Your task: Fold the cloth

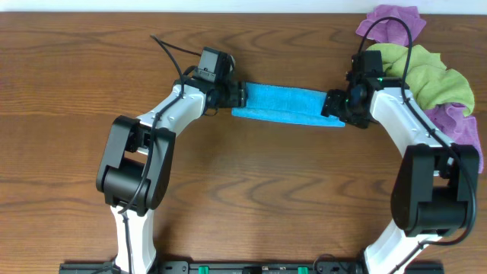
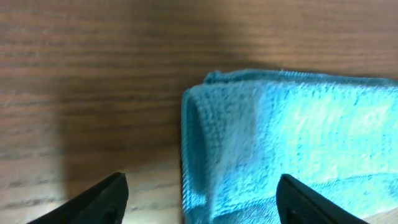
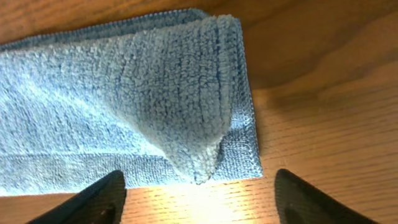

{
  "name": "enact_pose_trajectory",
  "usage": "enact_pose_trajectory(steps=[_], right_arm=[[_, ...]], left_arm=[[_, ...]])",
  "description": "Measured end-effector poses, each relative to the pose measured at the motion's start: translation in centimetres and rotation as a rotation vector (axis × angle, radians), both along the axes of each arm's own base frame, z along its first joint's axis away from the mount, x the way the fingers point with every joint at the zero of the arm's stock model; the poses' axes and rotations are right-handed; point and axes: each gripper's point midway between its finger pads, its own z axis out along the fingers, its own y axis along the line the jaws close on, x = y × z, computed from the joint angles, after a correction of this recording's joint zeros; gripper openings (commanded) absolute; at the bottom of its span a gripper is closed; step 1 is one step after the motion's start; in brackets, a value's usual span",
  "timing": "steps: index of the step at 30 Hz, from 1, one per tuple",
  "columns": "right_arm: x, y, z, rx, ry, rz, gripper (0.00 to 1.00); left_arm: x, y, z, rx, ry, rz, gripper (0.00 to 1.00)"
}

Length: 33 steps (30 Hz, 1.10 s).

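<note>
I will shut my left gripper with nothing in it and bring it over the sky-blue cloth near its left end (image 1: 243, 103) (image 2: 204, 163), which leaves the cloth's opposite end for my right gripper to fold over.
The sky-blue cloth (image 1: 280, 104) lies folded into a long narrow strip across the middle back of the wooden table. My left gripper (image 1: 237, 95) is at the strip's left end, jaws wide apart; in the left wrist view the cloth (image 2: 292, 137) shows a folded edge between and beyond the fingertips (image 2: 106, 198), with nothing pinched. My right gripper (image 1: 332, 103) is at the right end, also open. In the right wrist view the cloth (image 3: 124, 99) has a top layer hanging as a loose pointed corner just ahead of the open gripper (image 3: 199, 196).
A pile of other cloths sits at the back right corner: a lime-green cloth (image 1: 426, 76) with purple cloths (image 1: 392, 19) above and below it, close behind my right arm. Bare wooden table (image 1: 266, 190) spreads in front of the strip.
</note>
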Motion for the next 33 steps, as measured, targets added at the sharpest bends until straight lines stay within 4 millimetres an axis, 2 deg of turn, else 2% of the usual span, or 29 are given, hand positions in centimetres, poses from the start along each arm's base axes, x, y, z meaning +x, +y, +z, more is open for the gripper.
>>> enact_pose_trajectory(steps=[1, 2, 4, 5, 6, 9, 11, 19, 25, 30, 33], right_arm=[[0.0, 0.0, 0.0, -0.001, 0.002, 0.0, 0.77], [0.0, 0.0, 0.2, -0.001, 0.003, 0.0, 0.69], [0.4, 0.0, 0.6, -0.003, -0.01, 0.003, 0.18], [0.9, 0.0, 1.1, -0.002, -0.024, 0.002, 0.02], [1.3, 0.0, 1.5, -0.002, -0.037, 0.003, 0.01], [2.7, 0.0, 2.6, 0.001, -0.086, -0.001, 0.02], [2.9, 0.0, 2.8, 0.001, -0.096, -0.001, 0.01], [3.2, 0.0, 2.9, -0.001, -0.107, -0.001, 0.01], [3.1, -0.1, 2.5, -0.005, -0.097, -0.002, 0.01], [3.0, -0.2, 1.6, -0.011, -0.076, -0.003, 0.01], [3.0, -0.2, 1.6, -0.012, -0.076, -0.004, 0.01]], left_arm=[[0.0, 0.0, 0.1, 0.0, 0.0, 0.0, 0.75], [0.1, 0.0, 0.3, -0.001, -0.006, 0.0, 0.69], [0.5, -0.1, 1.3, -0.009, -0.04, -0.006, 0.49], [0.9, -0.2, 2.3, -0.015, -0.073, -0.012, 0.23], [1.2, -0.4, 3.1, -0.023, -0.098, -0.012, 0.06], [2.4, -0.7, 5.8, -0.046, -0.19, -0.022, 0.06], [2.7, -0.8, 6.4, -0.05, -0.211, -0.023, 0.06], [3.2, -1.2, 4.5, -0.043, -0.205, -0.024, 0.06], [2.2, -3.1, 2.1, -0.028, -0.17, -0.067, 0.06], [1.3, -4.8, 1.9, 0.008, -0.191, -0.123, 0.06], [1.0, -5.0, 1.5, 0.043, -0.196, -0.126, 0.06]])
